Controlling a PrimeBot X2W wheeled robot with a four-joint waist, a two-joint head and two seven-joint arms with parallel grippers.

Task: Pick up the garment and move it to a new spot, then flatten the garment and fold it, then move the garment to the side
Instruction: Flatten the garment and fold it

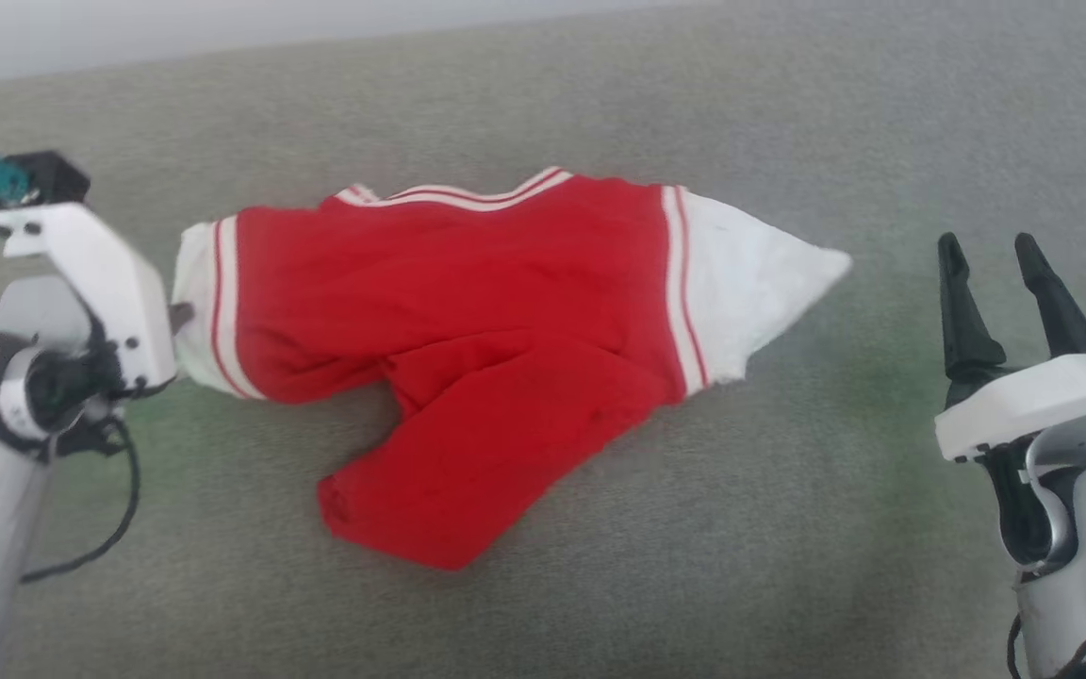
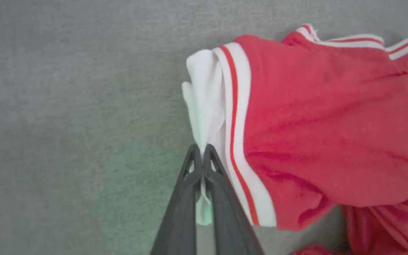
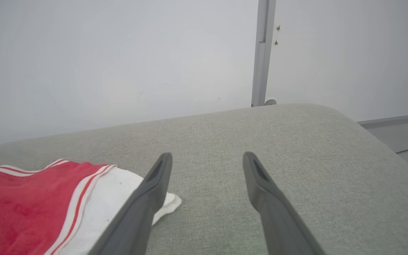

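The robot's right gripper next needs to grip the garment by that sleeve tip [image 1: 836,262], since the white sleeve narrows to a puckered tip while the red body [image 1: 483,266] still lies folded and creased.
The garment [image 1: 468,330], a red jersey with white sleeves and red-and-white trim, lies crumpled on the grey fabric surface [image 1: 600,585], its lower part bunched toward me. My left gripper [image 1: 180,319] sits at its left end, shut on the white sleeve; in the left wrist view the two dark fingers [image 2: 201,150] pinch a fold of the garment's [image 2: 317,120] white cloth. My right gripper [image 1: 991,247] hovers open to the right of the white right sleeve, apart from it. The right wrist view shows that gripper [image 3: 207,156] with nothing between its fingers, and the garment [image 3: 30,205] at lower left.
The grey surface ends in a rounded corner [image 3: 331,109] at the far right, with a white wall and a grey post [image 3: 263,53] behind it. A black cable [image 1: 119,519] hangs from my left arm. Bare fabric lies in front of and right of the garment.
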